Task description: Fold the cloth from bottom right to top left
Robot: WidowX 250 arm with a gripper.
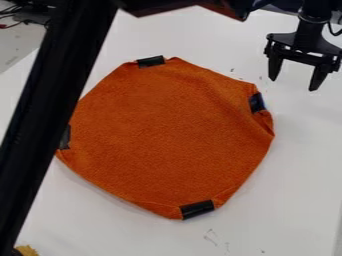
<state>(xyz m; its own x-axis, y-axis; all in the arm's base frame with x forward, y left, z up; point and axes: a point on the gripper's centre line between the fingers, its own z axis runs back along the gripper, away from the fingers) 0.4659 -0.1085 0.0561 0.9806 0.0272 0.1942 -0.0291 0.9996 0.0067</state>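
My gripper takes hold of the cloth by its black-taped corner next, to fold it over onto the orange cloth's opposite taped edge.
The gripper (294, 84) hangs at the upper right, open, its two fingers apart with nothing between them. It is to the right of the cloth and not touching it. The orange cloth (167, 135) lies spread out in a rounded shape across the middle. Black pieces stick to its edge at the top, right, bottom and left. Its upper right edge is a little bunched near the black piece there. A thick black bar in front of the cloth hides part of its left edge.
The black bar (53, 100) slants from the top to the lower left corner. Under the cloth is a white table (294, 175) with small dark marks. Cables lie at the upper left corner, and a yellow thing (27, 250) shows at the bottom left.
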